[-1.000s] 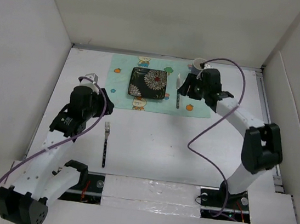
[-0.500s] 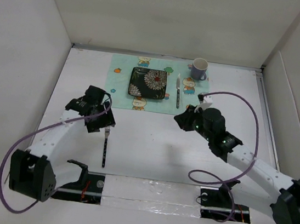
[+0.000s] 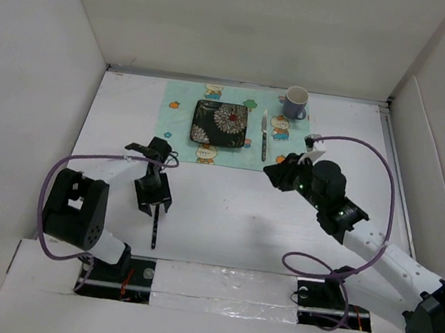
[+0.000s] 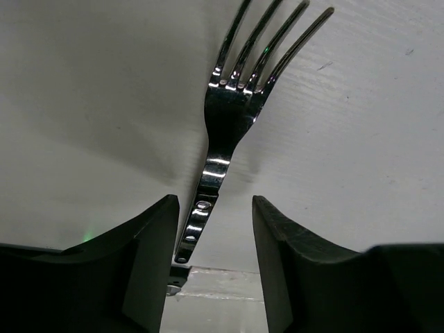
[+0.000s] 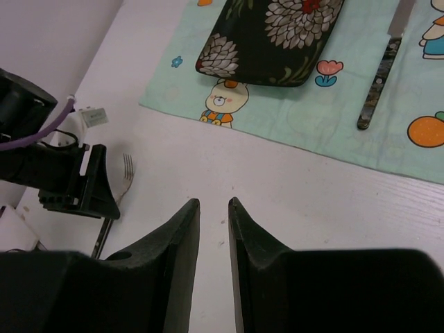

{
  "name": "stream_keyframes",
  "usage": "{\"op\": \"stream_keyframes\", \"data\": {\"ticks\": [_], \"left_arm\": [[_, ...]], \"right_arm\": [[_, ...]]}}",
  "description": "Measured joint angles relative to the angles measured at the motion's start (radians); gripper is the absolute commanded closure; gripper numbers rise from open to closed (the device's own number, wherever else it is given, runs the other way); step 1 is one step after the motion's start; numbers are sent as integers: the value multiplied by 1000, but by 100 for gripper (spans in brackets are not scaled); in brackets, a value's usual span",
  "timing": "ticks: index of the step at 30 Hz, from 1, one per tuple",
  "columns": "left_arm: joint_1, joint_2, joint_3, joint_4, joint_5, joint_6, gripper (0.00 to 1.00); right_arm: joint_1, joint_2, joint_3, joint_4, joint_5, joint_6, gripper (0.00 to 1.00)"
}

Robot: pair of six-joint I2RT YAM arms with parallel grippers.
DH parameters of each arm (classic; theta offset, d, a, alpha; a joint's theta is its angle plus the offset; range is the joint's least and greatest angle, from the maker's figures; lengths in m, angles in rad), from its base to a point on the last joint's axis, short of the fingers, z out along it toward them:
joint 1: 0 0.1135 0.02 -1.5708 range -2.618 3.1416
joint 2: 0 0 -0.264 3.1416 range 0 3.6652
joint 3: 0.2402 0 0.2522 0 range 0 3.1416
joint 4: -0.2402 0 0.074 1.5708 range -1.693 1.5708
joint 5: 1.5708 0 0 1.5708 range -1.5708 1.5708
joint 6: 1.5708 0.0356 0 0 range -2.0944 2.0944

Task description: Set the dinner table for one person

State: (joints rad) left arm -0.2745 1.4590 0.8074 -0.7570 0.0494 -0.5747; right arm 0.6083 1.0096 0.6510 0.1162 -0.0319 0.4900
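I would leave the fork (image 4: 223,132) flat on the white table if I lifted my left gripper now, because its fingers are still open at the fork's handle (image 4: 197,218).
A steel fork (image 4: 223,132) lies flat on the white dinner table (image 3: 224,216), tines pointing away. My left gripper (image 4: 215,202) is low over it, open, its fingers (image 4: 154,236) either side of the handle without closing on it. From above, the left gripper (image 3: 156,194) covers the tines and the fork handle (image 3: 154,230) sticks out toward the near edge. My right gripper (image 5: 214,202) hovers over bare table just below the placemat, its jaws a narrow gap apart with nothing between them; it also shows in the top view (image 3: 277,172).
At the back lies a mint-green placemat (image 3: 182,112) carrying a dark floral square plate (image 3: 219,123). A knife (image 3: 263,143) lies to the plate's right, and a mug (image 3: 296,102) stands at the mat's back right corner. White walls enclose the table.
My left gripper has moved in and down over the fork. My right arm has left the mug standing on the placemat corner and pulled back toward the table's middle.
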Motion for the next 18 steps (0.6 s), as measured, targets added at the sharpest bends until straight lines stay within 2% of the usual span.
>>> {"op": "stream_keyframes", "data": {"ticks": [3, 6, 9, 12, 15, 18], "left_arm": [[-5, 13, 0, 13, 3, 1, 60], [-5, 30, 0, 31, 8, 1, 66], [-5, 74, 5, 41, 17, 2, 76], [-5, 88, 12, 33, 31, 2, 80], [-5, 89, 12, 32, 37, -1, 100], [-5, 88, 15, 31, 38, 2, 100]], "right_arm": [[-14, -2, -2, 1, -15, 0, 71], [-47, -5, -11, 3, -45, 1, 71], [-67, -19, -14, -3, -59, 1, 71], [-86, -42, -19, 2, -64, 1, 71], [-99, -51, -28, 4, -75, 1, 71], [-105, -47, -31, 5, -91, 4, 71]]}}
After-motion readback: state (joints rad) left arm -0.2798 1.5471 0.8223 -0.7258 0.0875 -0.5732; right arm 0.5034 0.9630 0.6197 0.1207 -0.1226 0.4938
